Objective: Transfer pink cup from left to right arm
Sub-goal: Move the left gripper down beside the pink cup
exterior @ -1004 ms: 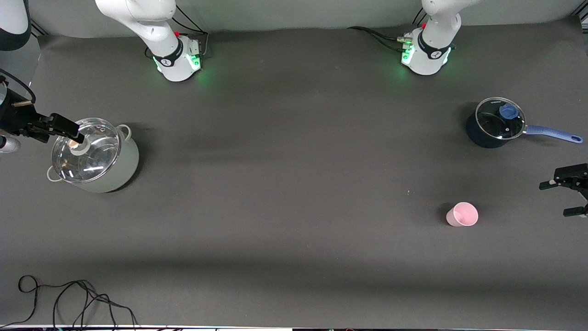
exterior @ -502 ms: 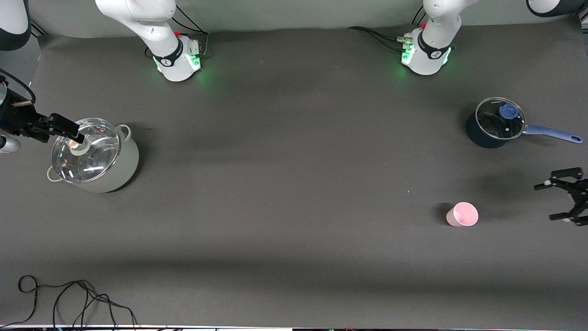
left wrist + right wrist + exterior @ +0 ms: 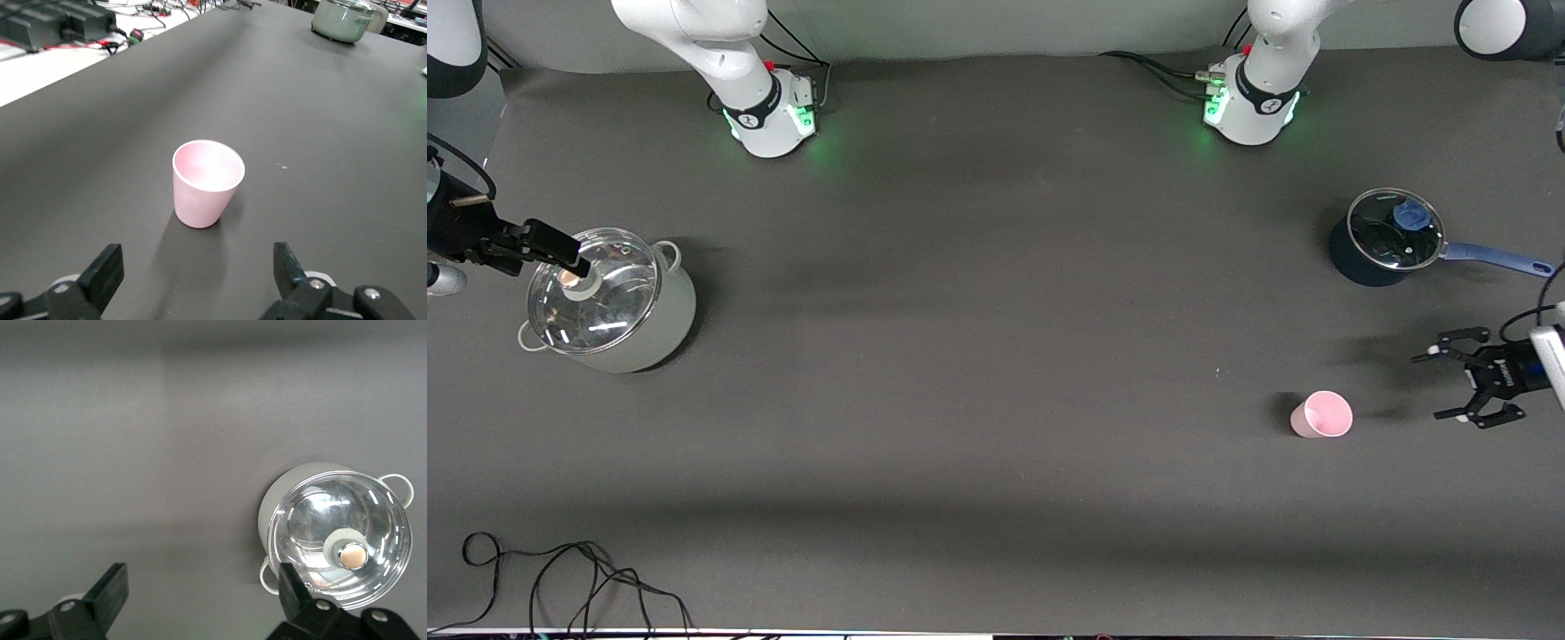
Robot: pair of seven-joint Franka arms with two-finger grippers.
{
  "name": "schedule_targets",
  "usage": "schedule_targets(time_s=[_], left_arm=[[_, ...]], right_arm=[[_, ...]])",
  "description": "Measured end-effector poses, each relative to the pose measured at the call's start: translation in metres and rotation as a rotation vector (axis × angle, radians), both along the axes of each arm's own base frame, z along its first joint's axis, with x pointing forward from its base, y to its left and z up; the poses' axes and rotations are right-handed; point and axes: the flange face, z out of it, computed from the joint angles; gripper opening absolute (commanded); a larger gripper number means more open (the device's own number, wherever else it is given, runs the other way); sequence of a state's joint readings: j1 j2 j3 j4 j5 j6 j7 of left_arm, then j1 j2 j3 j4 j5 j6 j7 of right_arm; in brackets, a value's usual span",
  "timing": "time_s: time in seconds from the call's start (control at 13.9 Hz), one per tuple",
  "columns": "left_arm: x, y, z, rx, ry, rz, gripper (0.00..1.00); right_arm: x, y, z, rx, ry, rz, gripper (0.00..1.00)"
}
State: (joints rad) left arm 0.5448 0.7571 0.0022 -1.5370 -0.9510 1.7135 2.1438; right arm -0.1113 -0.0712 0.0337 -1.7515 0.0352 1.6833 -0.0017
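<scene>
The left gripper needs to reach the pink cup and grab its lower body (image 3: 1312, 425) (image 3: 200, 208), so the cup's rim stays free for the right gripper.
The pink cup (image 3: 1321, 415) stands upright on the dark table toward the left arm's end, nearer to the front camera than the saucepan. My left gripper (image 3: 1430, 386) hangs low beside it, between the cup and the table's end, open and holding nothing. In the left wrist view the pink cup (image 3: 207, 183) stands a short way ahead of the left gripper (image 3: 197, 260), outside its fingers. My right gripper (image 3: 551, 264) waits open and empty over the rim of the lidded pot at the right arm's end. The right wrist view shows the right gripper (image 3: 200, 583) high over the table and the lidded pot.
A pale green pot (image 3: 667, 320) with a glass lid stands at the right arm's end; the right wrist view shows this pot (image 3: 277, 503) too. A dark blue saucepan (image 3: 1352, 262) with a glass lid and blue handle stands farther from the camera than the cup. Black cable (image 3: 560, 578) lies at the front edge.
My left gripper has come in from the table's end toward the pink cup, staying open. The cup and the right arm have not moved.
</scene>
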Motion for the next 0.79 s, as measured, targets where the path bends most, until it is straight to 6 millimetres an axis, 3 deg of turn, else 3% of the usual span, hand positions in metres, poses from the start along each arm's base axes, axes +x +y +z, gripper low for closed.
schedule_targets(time_s=[0.36, 0.79], left_arm=[[-0.009, -0.020, -0.078, -0.078, -0.157, 0.021, 1.00], [-0.007, -0.049, -0.116, -0.130, -0.240, 0.042, 1.00]], right_arm=[[0.000, 0.000, 0.000, 0.000, 0.000, 0.000, 1.00], [-0.001, 0.000, -0.001, 0.001, 0.011, 0.000, 1.00]])
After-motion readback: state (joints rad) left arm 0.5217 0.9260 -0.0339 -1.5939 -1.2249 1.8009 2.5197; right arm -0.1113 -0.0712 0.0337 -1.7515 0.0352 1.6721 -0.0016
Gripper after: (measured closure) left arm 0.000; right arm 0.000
